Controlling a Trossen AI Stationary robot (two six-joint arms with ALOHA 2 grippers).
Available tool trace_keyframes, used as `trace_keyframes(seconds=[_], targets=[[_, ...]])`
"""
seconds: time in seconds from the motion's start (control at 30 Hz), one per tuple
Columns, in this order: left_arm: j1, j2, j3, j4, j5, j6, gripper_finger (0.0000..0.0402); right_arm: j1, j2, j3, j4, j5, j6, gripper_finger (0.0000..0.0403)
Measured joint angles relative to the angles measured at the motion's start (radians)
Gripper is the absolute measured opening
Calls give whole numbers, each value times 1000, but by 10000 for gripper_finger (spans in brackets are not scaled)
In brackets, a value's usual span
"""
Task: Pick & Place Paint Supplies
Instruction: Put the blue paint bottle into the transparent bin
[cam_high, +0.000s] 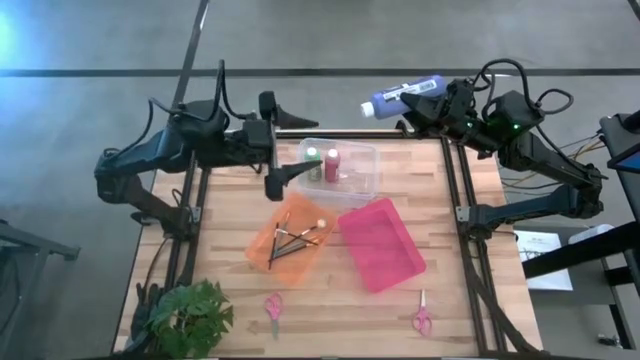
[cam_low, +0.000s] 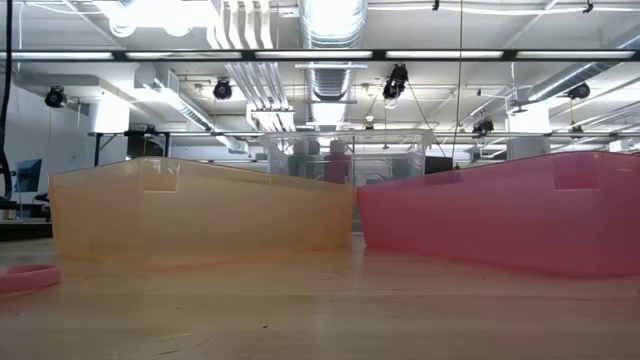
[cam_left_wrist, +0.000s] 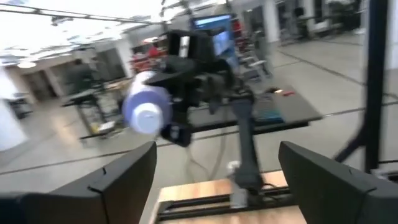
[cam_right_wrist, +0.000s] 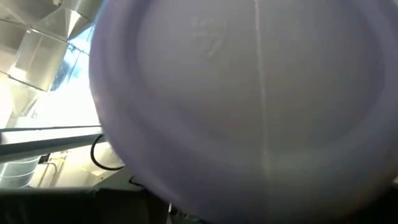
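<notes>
I need to stand the blue bottle in the clear bin (cam_high: 362, 180), so next I should grab the bottle by its white cap (cam_high: 367, 109) with my left gripper.
My right gripper (cam_high: 432, 96) is raised beyond the table's far edge and is shut on the blue paint bottle (cam_high: 403, 96), which lies level. The bottle's base (cam_right_wrist: 249, 106) fills the right wrist view. My left gripper (cam_high: 303, 143) hovers open at the clear bin's (cam_high: 362, 180) left side, its fingers (cam_left_wrist: 118, 180) spread wide. The left wrist view faces the blue bottle (cam_left_wrist: 146, 111) across the table. The green bottle (cam_high: 313, 155) and the pink-red bottle (cam_high: 331, 165) stand in the clear bin. Several paintbrushes (cam_high: 295, 238) lie in the orange bin (cam_high: 262, 245). My right gripper holds the blue bottle by its base end (cam_high: 425, 90), with the fingers lying along the bottle and coming level from the table's right. The bottle is lifted clear and lies level, its cap (cam_high: 369, 105) pointing toward the table's left. The bottle hides the fingers in the right wrist view.
The pink bin (cam_high: 385, 250) sits right of the orange bin; both bins (cam_low: 200, 215) (cam_low: 500, 220) fill the low view, with the clear bin (cam_low: 340, 160) behind them. Two pink scissors (cam_high: 273, 306) (cam_high: 421, 314) and a green plant (cam_high: 190, 315) lie along the near edge.
</notes>
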Motion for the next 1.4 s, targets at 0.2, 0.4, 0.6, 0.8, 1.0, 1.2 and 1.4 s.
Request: trace_keyframes(seconds=[0.2,0.4,0.6,0.8,1.0,1.2,1.4], targets=[[9,62,-2,105,-47,102,327,1,0,0,0,-3,9,186],[48,139,3,248,-57,134,323,6,0,0,-1,0,9,186],[81,215,59,283,-17,150,323,6,0,0,-2,1,6,186],[94,291,132,309,-43,161,323,5,-2,-1,3,11,7,187],[105,317,160,329,-63,201,323,5,-3,-2,8,16,2,187],[120,318,155,338,-80,187,318,7,5,-4,-6,-2,-1,187],[126,315,154,318,-95,187,293,6,2,-4,0,-4,4,187]])
